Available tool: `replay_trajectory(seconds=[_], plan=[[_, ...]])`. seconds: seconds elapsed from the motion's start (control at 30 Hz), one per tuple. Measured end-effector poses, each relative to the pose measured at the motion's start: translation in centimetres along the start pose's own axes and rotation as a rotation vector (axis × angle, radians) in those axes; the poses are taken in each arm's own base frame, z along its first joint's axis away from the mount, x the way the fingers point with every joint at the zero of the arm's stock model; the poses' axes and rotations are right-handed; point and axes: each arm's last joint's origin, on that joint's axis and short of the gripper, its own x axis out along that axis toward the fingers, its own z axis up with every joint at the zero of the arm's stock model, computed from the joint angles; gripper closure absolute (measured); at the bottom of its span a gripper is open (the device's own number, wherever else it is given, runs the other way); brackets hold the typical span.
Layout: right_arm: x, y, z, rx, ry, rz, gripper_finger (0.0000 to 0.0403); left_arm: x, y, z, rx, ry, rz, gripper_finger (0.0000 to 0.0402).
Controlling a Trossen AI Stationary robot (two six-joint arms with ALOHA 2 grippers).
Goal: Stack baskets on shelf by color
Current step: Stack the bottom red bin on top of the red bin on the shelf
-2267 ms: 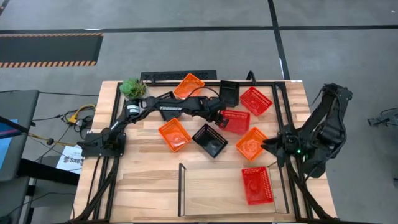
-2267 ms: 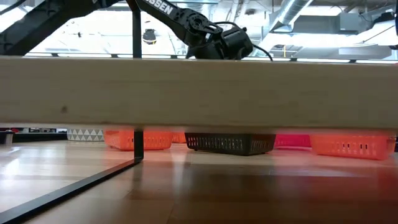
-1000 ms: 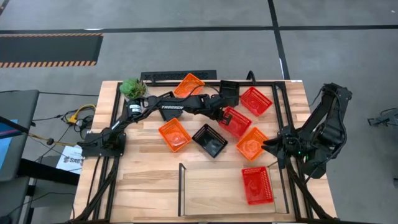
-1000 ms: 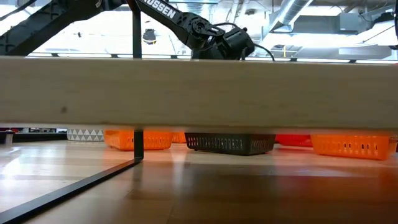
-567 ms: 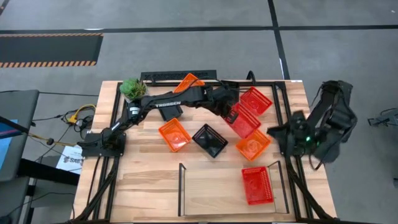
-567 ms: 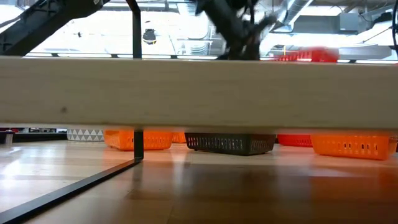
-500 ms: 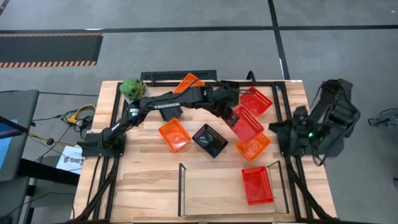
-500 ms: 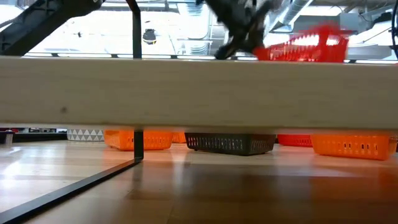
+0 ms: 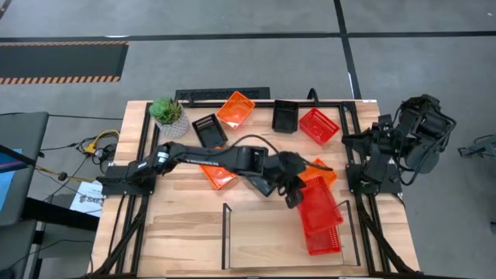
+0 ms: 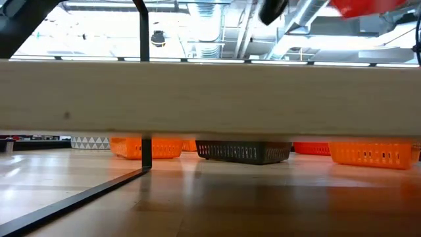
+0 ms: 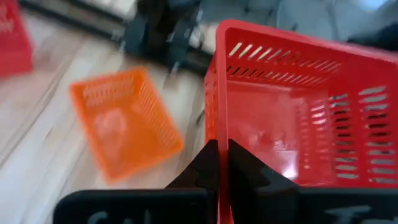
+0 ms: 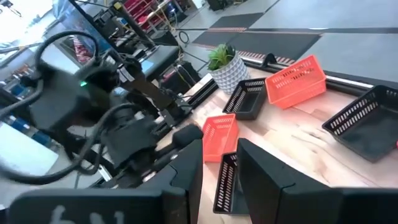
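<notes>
I should wait to open my left gripper: the held red basket hangs high and crooked above the lower red basket, and it would drop if I opened now. I should first lower it about 7 cm and move it about 7 cm across, squarely over the lower red basket, then let go.
My left gripper (image 9: 293,194) is shut on a red basket (image 9: 319,205), which hangs above the shelf's (image 9: 263,232) right part, over another red basket (image 9: 324,239) lying there. In the low view the held basket (image 10: 368,6) shows high above the shelf board (image 10: 210,95). An orange basket (image 9: 324,172) and a black basket (image 9: 262,183) rest on the tabletop just behind it, both partly covered by the arm. My right gripper (image 12: 221,171) is open with nothing in it, raised above the table's right part (image 9: 364,151). My left gripper pinches one side wall of the red basket at its rim (image 11: 222,134), one finger inside the basket and one outside. The basket is lifted clear of shelf and table, its open side up, and reaches away from the fingers toward the table's right near corner.
On the far part of the table stand a potted plant (image 9: 167,111), two black baskets (image 9: 208,128) (image 9: 285,115), an orange basket (image 9: 235,107) and a red one (image 9: 318,124). Another orange basket (image 9: 217,172) lies under the left arm. The shelf's left part shows bare wood.
My left gripper has lifted the red basket off the middle of the table and swung it toward the near right, over the shelf and the red basket there. My right arm has drawn up and back from the orange basket toward the table's right edge.
</notes>
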Motion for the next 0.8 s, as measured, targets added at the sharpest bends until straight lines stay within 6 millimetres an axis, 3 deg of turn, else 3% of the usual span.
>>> replay_trajectory(seconds=[0.3,0.8], plan=[[0.1,0.2,-0.2,-0.011,0.003,-0.007,0.0282,5.0,-0.8,-3.2,0.036,0.031,-0.021,0.0401],[0.3,0.7,-0.7,-0.028,0.05,-0.001,0.0282,5.5,-2.0,-4.6,0.082,0.091,-0.059,0.0401]])
